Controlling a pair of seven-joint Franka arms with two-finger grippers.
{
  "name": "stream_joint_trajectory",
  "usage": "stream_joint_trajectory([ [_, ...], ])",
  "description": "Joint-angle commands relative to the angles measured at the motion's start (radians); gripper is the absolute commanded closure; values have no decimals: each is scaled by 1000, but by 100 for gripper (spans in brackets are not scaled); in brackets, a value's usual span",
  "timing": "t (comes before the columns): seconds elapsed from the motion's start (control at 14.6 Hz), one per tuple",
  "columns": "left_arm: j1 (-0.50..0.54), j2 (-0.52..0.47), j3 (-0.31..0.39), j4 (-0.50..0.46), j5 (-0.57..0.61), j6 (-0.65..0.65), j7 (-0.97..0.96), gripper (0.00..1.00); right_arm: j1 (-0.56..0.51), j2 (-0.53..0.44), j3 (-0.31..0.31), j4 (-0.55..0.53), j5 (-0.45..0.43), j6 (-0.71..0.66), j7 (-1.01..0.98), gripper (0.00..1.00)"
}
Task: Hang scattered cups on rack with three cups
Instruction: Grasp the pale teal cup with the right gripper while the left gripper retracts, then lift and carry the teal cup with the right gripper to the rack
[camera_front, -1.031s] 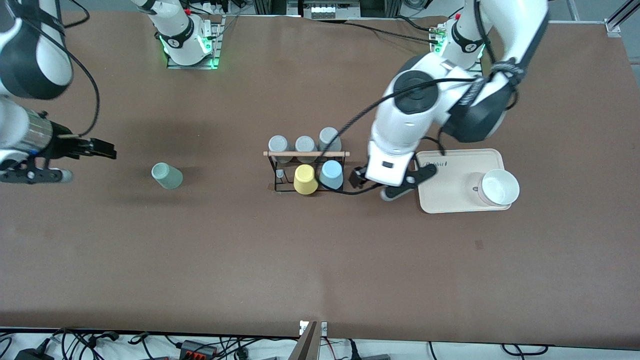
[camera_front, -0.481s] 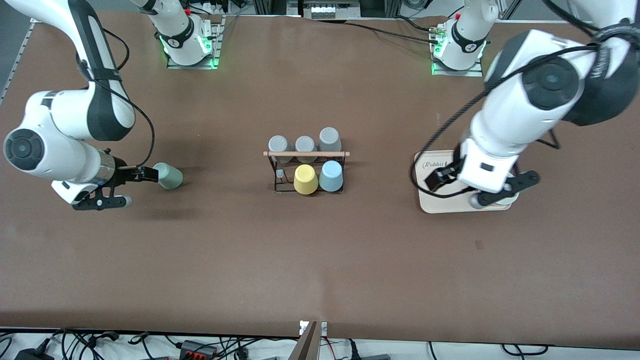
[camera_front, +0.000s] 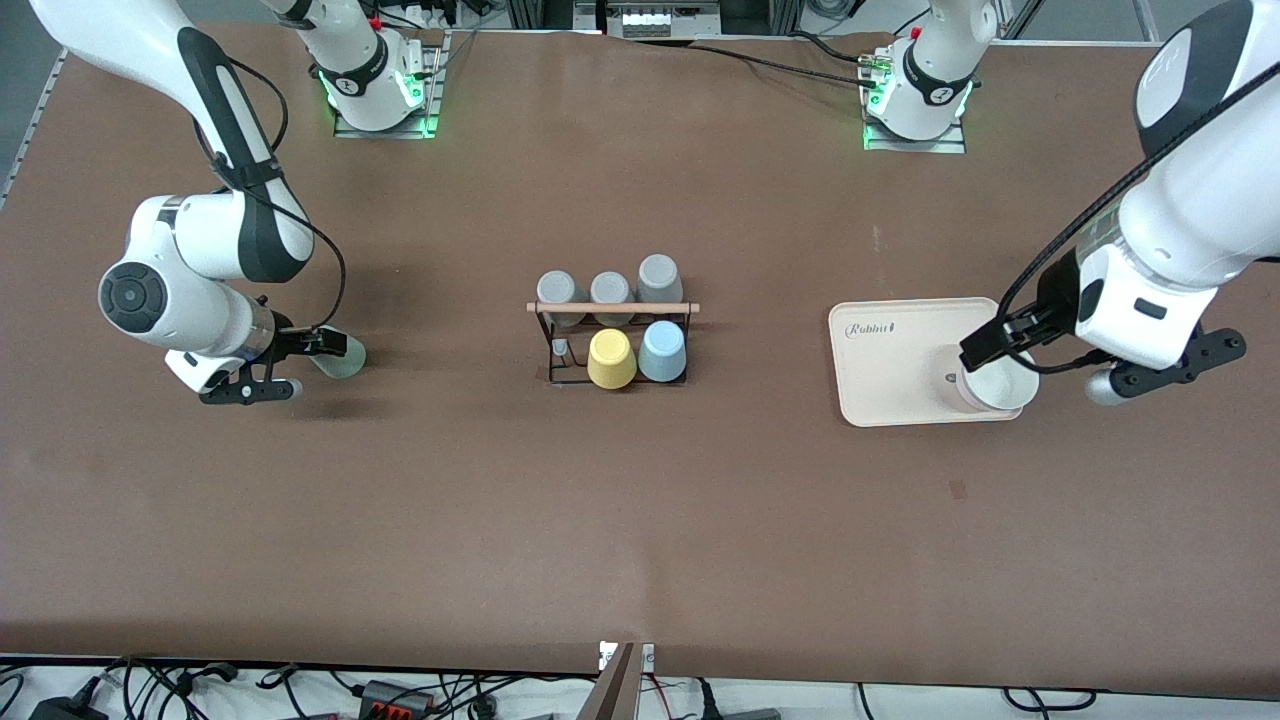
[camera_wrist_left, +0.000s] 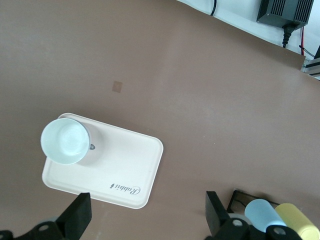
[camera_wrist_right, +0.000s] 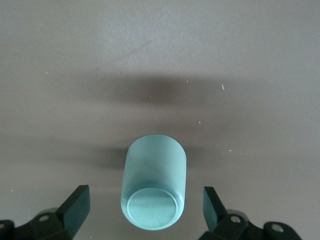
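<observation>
My right gripper grabs the cup by its side near its base next, to hang the mint cup (camera_front: 348, 361) on the black rack (camera_front: 545, 345).
The pale mint cup (camera_front: 348, 361) stands upside down toward the right arm's end of the table. In the right wrist view the mint cup (camera_wrist_right: 155, 187) shows its base between my right gripper's (camera_wrist_right: 145, 207) open fingers, which do not touch it. My right gripper (camera_front: 322, 346) is low at the cup. The light blue cup (camera_front: 662, 351) sits upside down on the black rack (camera_front: 545, 345) beside a yellow cup (camera_front: 611, 359); the wooden rod (camera_front: 612, 308) runs across the top. My left gripper (camera_front: 990, 345) is open and empty over the cream tray (camera_front: 890, 370).
Three grey cups (camera_front: 610, 288) sit on the rack's farther row. A white cup (camera_front: 1000, 388) stands on the tray, also seen in the left wrist view (camera_wrist_left: 65, 141) with the tray (camera_wrist_left: 125, 170) and the blue cup (camera_wrist_left: 262, 214).
My right gripper has moved in to the mint cup and now flanks it. My left gripper has moved from beside the rack out over the tray, toward the left arm's end.
</observation>
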Motion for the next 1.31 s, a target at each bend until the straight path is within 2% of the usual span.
stream_joint_trajectory([
  [0.0, 38, -44, 5, -31, -25, -49, 157, 0, -9, 10, 3, -13, -13, 18, 57, 0],
  [0.21, 23, -78, 100, -30, -77, -71, 256, 0, -8, 17, 3, -15, -13, 22, 60, 0],
  [0.55, -92, -135, 289, -36, -117, -102, 377, 0, -9, 42, 3, -16, -13, 25, 58, 0],
  [0.82, -175, -187, 408, -62, -131, -134, 440, 0, -5, 48, 3, -16, -13, 18, 58, 0],
  [0.96, -204, -234, 477, -109, -172, -134, 486, 0, -8, 60, 3, -15, -13, 18, 58, 23],
  [1.17, -200, -271, 490, -146, -174, -131, 532, 0, -6, 59, 3, -6, -13, -4, 58, 64],
  [1.24, -194, -285, 492, -166, -172, -126, 537, 0, -6, 53, 3, 6, -13, -19, 61, 73],
])
